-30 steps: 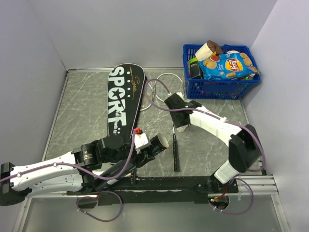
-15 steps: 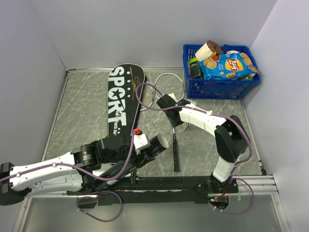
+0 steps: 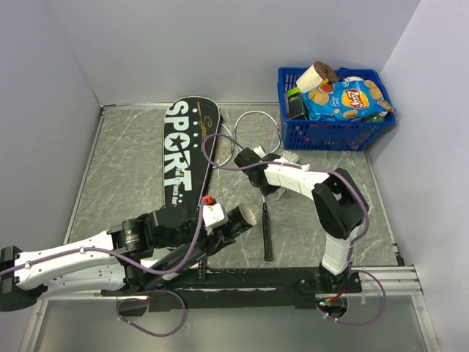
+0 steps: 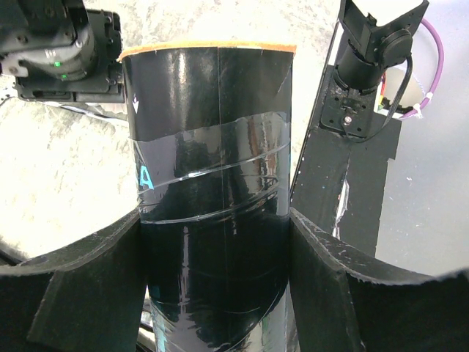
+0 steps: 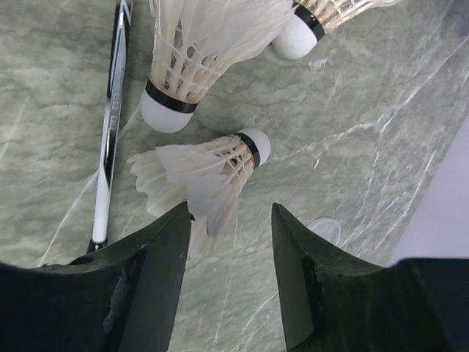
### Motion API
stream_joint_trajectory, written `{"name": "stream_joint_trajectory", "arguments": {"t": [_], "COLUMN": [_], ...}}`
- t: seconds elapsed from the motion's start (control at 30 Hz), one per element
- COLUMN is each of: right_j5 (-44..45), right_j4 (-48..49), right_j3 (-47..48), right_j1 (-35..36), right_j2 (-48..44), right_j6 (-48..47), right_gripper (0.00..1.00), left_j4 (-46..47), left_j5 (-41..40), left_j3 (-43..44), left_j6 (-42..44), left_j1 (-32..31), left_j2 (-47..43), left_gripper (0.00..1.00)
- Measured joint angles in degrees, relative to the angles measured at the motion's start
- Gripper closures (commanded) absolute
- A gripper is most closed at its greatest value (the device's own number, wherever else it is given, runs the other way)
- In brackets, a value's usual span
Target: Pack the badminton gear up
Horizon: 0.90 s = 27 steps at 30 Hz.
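The nearest shuttlecock's feather tips are between the open fingers of my right gripper, so they would hold the shuttlecock's skirt's edge (image 5: 209,203) if they closed now. My right gripper needs to close on the shuttlecock.
My left gripper (image 4: 215,217) is shut on the long black tube (image 4: 212,154), its open orange-rimmed end pointing away; in the top view the tube (image 3: 239,217) is held well above the near table. Three white feather shuttlecocks lie on the marble. The nearest shuttlecock (image 5: 209,170) has its feathers just ahead of my open right gripper (image 5: 231,220), brushing the left fingertip. Another shuttlecock (image 5: 179,70) and a third (image 5: 311,20) lie beyond. A racket shaft (image 5: 110,139) runs along the left. From above, the right gripper (image 3: 249,160) sits near the racket heads (image 3: 256,130), beside the black SPORT cover (image 3: 185,158).
A blue basket (image 3: 333,133) of snack packets stands at the back right corner. One racket's black handle (image 3: 267,235) points toward the near edge. The arms' black base rail (image 3: 264,279) runs along the front, and grey walls close in on three sides.
The right arm has lowered its gripper and shifted it slightly left, over the shuttlecocks. Its jaws have narrowed slightly. The left arm and tube have not moved.
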Motion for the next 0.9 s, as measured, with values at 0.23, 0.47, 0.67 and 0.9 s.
{"name": "stream_joint_trajectory", "arguments": {"t": [0.23, 0.47, 0.67, 0.9], "right_j5": [2.05, 5.27, 5.25, -1.46], "right_j4": [1.14, 1.88, -0.94, -5.14], "right_j3": [0.0, 0.0, 0.0, -0.11], "right_j1": [0.11, 0.13, 0.46, 0.46], "right_j2": [1.38, 1.31, -2.34, -18.38], "right_j6": [-0.35, -0.35, 1.55, 5.9], "right_gripper": [0.92, 1.0, 1.0, 1.0], "left_j4": [0.0, -0.02, 0.0, 0.15], "left_j5": [-0.83, -1.53, -1.86, -1.92], "left_j3": [0.0, 0.0, 0.0, 0.0], "left_j6": [0.02, 0.04, 0.09, 0.2], "left_j1": [-0.09, -0.24, -0.31, -0.31], "left_j2": [0.0, 0.0, 0.0, 0.59], "left_gripper": [0.52, 0.52, 0.53, 0.54]}}
